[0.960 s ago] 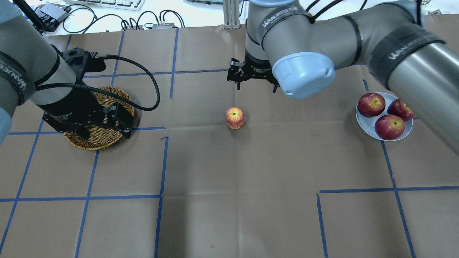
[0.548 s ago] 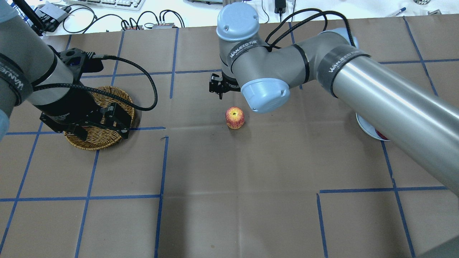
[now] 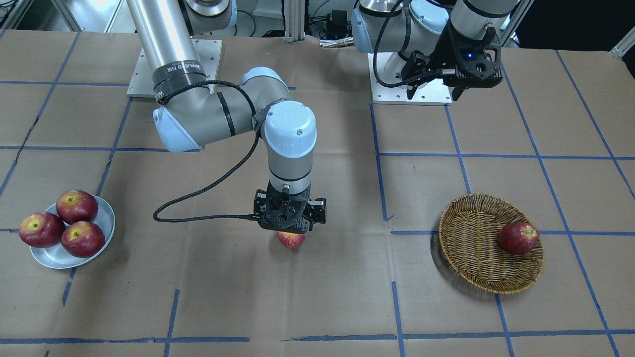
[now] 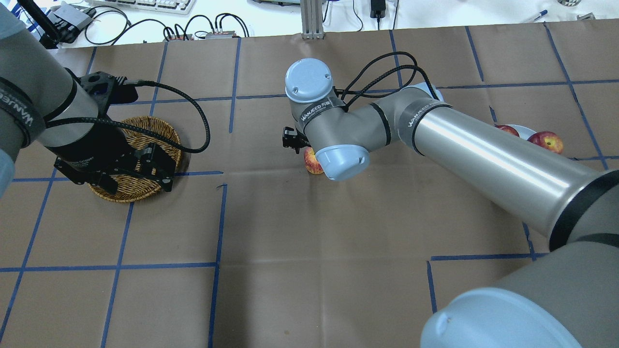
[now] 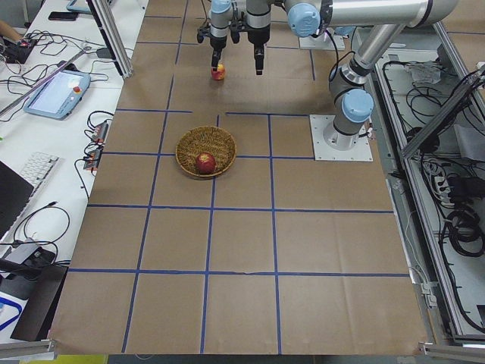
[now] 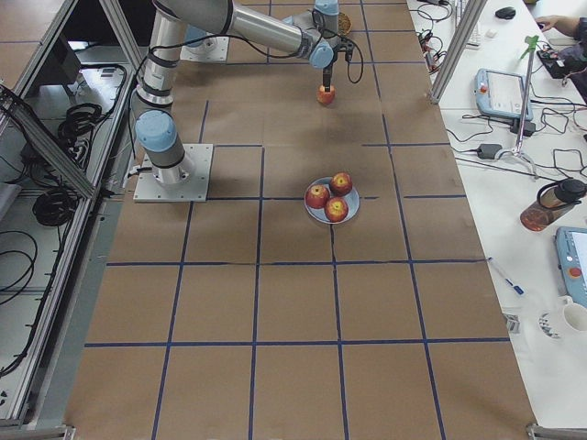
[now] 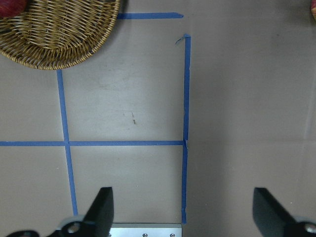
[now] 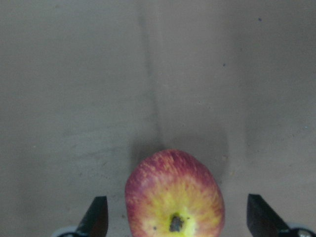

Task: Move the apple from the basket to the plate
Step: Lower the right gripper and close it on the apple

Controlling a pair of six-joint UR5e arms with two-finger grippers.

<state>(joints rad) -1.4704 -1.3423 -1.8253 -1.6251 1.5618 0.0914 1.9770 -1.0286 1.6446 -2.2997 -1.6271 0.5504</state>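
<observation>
My right gripper grabs the apple around its rounded red-and-yellow body [image 3: 290, 241] next, to transfer the apple to the plate [image 3: 105, 218].
The apple [image 8: 174, 197], red with a yellow blush round its stem, stands on the brown paper at the table's middle [image 3: 291, 240], outside both containers. My right gripper [image 3: 290, 229] is open and hangs straight over it; in the right wrist view one finger [image 8: 96, 217] shows on each side of the apple, not touching. The arm hides most of the apple from overhead [image 4: 311, 165]. The wicker basket [image 3: 471, 253] holds one dark red apple [image 3: 518, 238]. My left gripper [image 4: 139, 182] is open and empty, high up near its own base [image 4: 126, 189]. The pale plate [image 3: 105, 218] sits at my right.
Three dark red apples [image 3: 62, 223] fill most of the plate. Blue tape lines grid the paper. The left wrist view shows the basket's edge [image 7: 54, 39] and bare paper below it. Cables and keyboards lie beyond the table's far edge [image 4: 145, 24].
My right arm has swung toward me and come down, bringing its open gripper over the apple. The left gripper has barely moved. The apple has not moved.
</observation>
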